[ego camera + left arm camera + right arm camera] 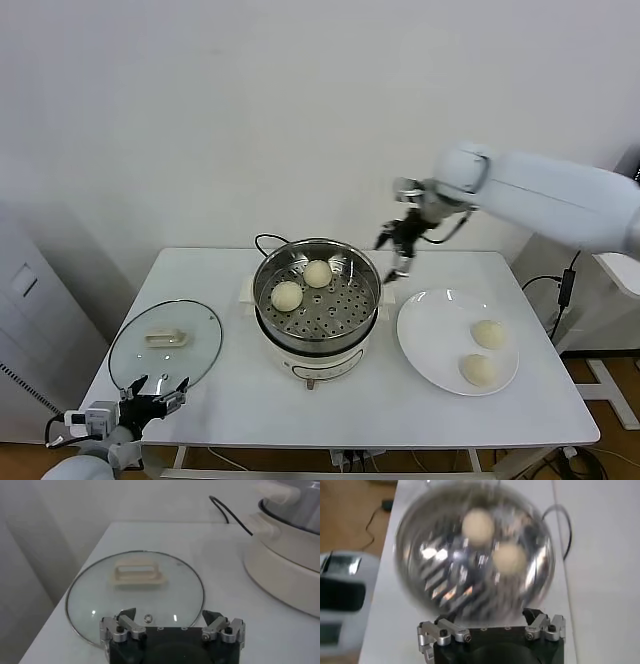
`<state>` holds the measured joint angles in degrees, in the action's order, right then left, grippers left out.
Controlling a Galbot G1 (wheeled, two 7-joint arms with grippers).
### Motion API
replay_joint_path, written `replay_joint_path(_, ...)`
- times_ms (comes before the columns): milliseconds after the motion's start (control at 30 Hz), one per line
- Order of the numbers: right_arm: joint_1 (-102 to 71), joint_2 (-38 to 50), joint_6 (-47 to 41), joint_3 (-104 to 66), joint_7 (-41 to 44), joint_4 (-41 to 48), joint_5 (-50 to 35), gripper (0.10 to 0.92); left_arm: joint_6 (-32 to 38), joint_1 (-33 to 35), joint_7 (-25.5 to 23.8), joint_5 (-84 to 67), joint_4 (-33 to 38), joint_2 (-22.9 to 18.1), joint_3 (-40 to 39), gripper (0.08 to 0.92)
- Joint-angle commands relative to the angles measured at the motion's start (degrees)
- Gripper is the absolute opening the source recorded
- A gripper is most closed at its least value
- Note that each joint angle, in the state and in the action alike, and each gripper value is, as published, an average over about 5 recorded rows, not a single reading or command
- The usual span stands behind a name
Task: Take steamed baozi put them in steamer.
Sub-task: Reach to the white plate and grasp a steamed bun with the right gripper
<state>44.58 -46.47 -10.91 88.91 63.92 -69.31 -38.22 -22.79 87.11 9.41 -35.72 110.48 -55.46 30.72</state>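
Note:
The robot's right gripper should add a baozi to the steamer (345,312), so next it should grip the baozi from the plate by its rounded sides.
The steel steamer (345,312) stands mid-table on its cream base. Two cream-white baozi (318,273) (287,295) lie on its perforated tray. Two more baozi (488,334) (478,369) rest on the white plate (430,340) to its right. My right gripper (397,250) hangs open and empty above the steamer's far right rim. Its wrist view looks down into the steamer (435,575) at both baozi (478,526) (509,558), with the right gripper (487,617) showing nothing between its fingers. My left gripper (155,392) waits open at the table's front left.
A round glass lid (165,345) with a cream handle lies flat on the left of the table, just ahead of the left gripper (170,614). A black cord (268,240) runs behind the steamer. The steamer base (285,570) shows in the left wrist view.

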Motion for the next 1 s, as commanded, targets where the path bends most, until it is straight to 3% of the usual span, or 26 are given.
replay_joint_path(33, 0.30, 14.00, 6.09, 2.56, 6.77, -1.77, 11.29, 0.823, -0.07, 0.01, 0.02, 0.00, 0.12, 0.03, -0.01, 0.823)
replay_joint_path(1000, -27.88, 12.61, 12.23, -15.07, 3.32, 2.99, 27.53, 0.823, -0.22, -0.15, 0.02, 0.02, -0.35, -0.05, -0.51, 0.823)
